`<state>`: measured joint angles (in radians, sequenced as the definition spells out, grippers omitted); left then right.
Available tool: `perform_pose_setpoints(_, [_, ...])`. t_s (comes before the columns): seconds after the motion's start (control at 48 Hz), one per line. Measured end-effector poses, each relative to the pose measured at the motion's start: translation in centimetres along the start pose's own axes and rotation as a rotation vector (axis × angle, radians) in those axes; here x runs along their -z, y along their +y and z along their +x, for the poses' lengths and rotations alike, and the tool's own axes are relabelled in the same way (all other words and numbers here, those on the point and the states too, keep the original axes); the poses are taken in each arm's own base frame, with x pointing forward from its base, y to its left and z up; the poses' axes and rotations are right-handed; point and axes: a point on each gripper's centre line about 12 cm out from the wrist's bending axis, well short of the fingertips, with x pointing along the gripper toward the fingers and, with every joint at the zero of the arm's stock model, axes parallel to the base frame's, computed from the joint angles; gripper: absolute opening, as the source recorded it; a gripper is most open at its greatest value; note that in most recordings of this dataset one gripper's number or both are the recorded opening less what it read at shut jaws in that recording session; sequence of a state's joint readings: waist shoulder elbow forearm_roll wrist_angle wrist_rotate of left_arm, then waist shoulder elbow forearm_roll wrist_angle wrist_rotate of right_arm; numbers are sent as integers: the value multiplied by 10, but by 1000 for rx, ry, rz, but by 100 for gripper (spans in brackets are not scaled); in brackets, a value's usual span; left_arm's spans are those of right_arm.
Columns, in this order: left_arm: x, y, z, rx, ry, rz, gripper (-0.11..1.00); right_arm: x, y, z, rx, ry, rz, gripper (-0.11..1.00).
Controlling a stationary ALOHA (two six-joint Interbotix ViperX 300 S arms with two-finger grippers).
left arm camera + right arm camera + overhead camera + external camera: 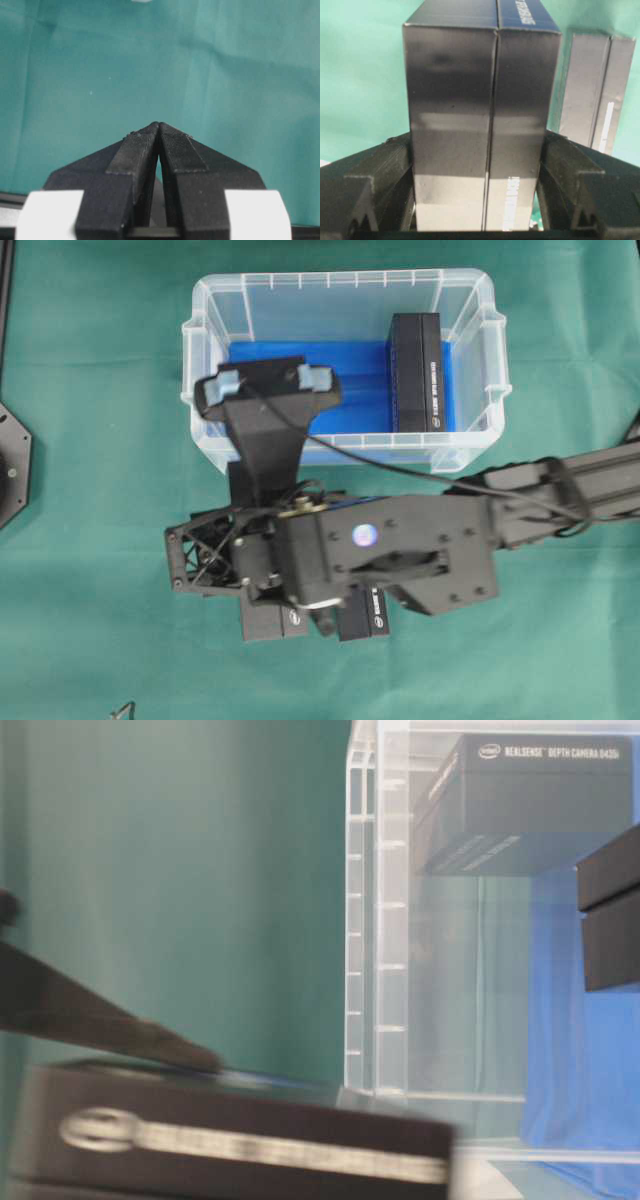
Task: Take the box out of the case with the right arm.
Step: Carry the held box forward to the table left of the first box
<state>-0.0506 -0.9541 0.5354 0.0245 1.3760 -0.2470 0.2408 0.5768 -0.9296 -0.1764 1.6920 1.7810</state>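
Note:
In the right wrist view the held black box hangs above the green cloth, so it's too early to let go. My right gripper will keep holding the box and should lower it about 16 cm first, then let go.
The clear case [205,315] with a blue bottom stands at the back centre; it also shows in the table-level view [365,920]. One black box [418,370] lies inside it at the right end. The all-black right arm [560,485] reaches in from the right. Its gripper [477,140] is shut on another black box [480,100], outside the case and in front of it. In the overhead view the arm covers most of that held box [265,625]. My left gripper [159,125] is shut and empty over bare green cloth.
A further black box [595,90] lies on the green cloth beside the held one and shows in the overhead view [365,618]. The wrist camera mount [265,390] overhangs the case's front left. A black base [12,470] sits at the left edge.

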Motion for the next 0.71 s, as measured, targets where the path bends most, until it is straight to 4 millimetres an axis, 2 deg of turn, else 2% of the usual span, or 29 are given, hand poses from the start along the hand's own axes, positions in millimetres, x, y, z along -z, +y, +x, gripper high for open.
perform_pose_setpoints(0.292, [0, 0, 0, 1, 0, 1, 0, 19, 1, 69, 84, 55, -4, 66])
perform_pose_setpoints(0.563, [0, 0, 0, 0, 0, 0, 0, 27, -5, 121, 92, 89, 25, 66])
perform_pose_setpoints(0.709, [0, 0, 0, 1, 0, 1, 0, 31, -8, 140, 75, 108, 57, 66])
